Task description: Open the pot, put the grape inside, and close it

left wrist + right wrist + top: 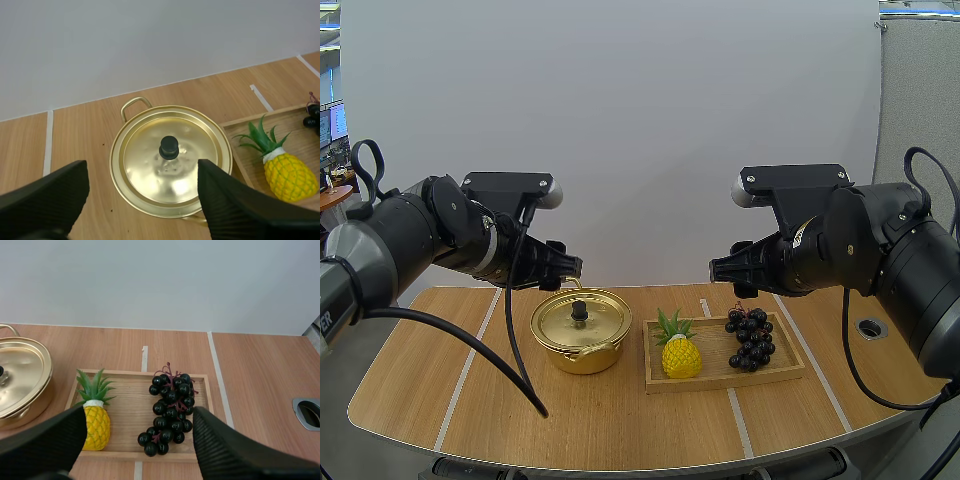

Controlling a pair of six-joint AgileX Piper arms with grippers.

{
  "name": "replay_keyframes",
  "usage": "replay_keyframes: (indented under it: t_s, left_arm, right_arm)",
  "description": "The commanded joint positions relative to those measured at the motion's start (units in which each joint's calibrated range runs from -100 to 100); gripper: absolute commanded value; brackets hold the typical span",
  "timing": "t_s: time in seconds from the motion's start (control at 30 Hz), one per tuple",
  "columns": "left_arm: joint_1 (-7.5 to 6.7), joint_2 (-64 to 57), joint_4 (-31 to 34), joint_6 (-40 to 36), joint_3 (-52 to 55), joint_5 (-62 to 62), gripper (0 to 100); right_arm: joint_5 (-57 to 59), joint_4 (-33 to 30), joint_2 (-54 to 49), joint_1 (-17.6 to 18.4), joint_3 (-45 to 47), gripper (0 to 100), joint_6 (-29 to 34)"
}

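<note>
My left gripper is to grab the lid by the black knob (579,311) next, so that it can open the golden pot for the grapes (750,337).
A golden pot (581,331) stands on the table with its lid (170,160) on; the lid has a black knob (169,147). A dark bunch of grapes (750,337) lies on the right part of a wooden tray (720,376). My left gripper (566,270) hovers above the pot, open, its fingers (235,207) spread wide. My right gripper (722,270) hangs above the tray, open, with the grapes (169,412) below the gap between its fingers (227,450).
A toy pineapple (679,350) stands on the left part of the tray, between the pot and the grapes. A round grommet hole (871,327) sits in the table at the far right. White tape lines (467,367) cross the wooden tabletop.
</note>
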Motion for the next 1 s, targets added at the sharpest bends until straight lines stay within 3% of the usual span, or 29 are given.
replay_keyframes:
  t_s: [0.0, 0.2, 0.63, 0.83, 0.97]
  left_arm:
    - [-0.18, 0.1, -4.0, 8.2, -0.4, 1.5, 100]
    - [-0.18, 3.9, -10.8, 18.4, -2.0, 4.0, 100]
    - [-0.24, 26.6, -10.7, 21.8, -17.3, 13.4, 100]
    - [-3.73, 35.1, -3.7, 20.0, -18.4, 7.9, 100]
    - [-4.18, 40.6, -1.7, 18.6, -20.4, 5.8, 100]
  right_arm:
    - [-0.9, -0.5, 0.0, 0.0, -0.3, 100, 0.1]
    - [-0.9, -0.3, 0.0, 0.0, -0.3, 100, 0.1]
    - [-0.9, -0.3, 0.0, 0.0, -0.3, 100, 0.1]
    - [-0.9, -0.3, 0.0, 0.0, -0.3, 100, 0.1]
    - [-0.9, -0.3, 0.0, 0.0, -0.3, 100, 0.1]
